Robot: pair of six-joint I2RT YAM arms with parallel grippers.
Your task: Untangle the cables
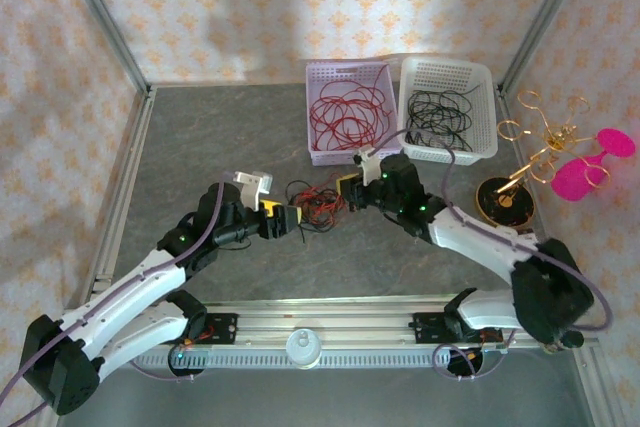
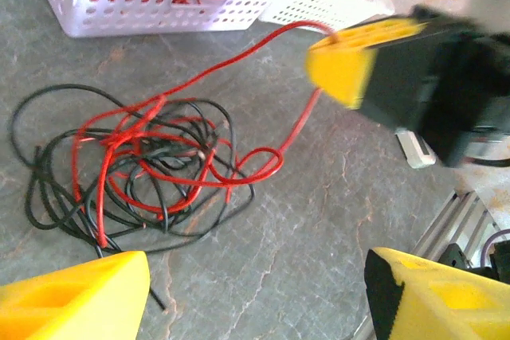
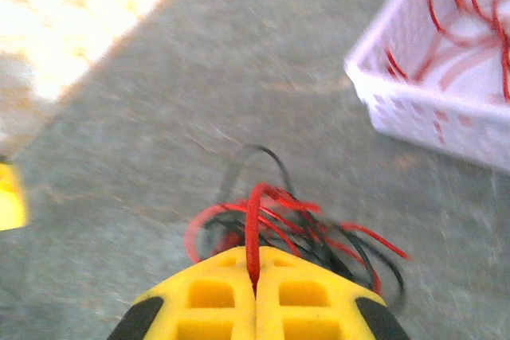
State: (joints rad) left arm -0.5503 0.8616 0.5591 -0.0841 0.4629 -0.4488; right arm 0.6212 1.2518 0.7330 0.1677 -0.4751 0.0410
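I need to pull the red wire out of the black wires, so my left gripper should next grab the red wire by its raised part near the right gripper.
The cables [image 1: 315, 203] lie as a small tangle of red and black wires on the grey table, between the two grippers. My right gripper [image 1: 349, 190] is shut on a red wire [image 3: 254, 228] that rises out of the tangle [image 3: 303, 232]. In the left wrist view that same red wire [image 2: 239, 65] stretches from the tangle [image 2: 135, 165] up to the right gripper's yellow fingers [image 2: 344, 65]. My left gripper [image 1: 287, 219] sits just left of the tangle, its yellow fingers [image 2: 76, 296] wide apart over bare table, holding nothing.
Behind the tangle stands a lavender basket [image 1: 311, 117] with red wires in it, and beside it a white basket [image 1: 489, 107] with black wires. At the right stands a gold wire stand [image 1: 530, 152] with pink discs. A rail [image 1: 300, 332] runs along the near edge.
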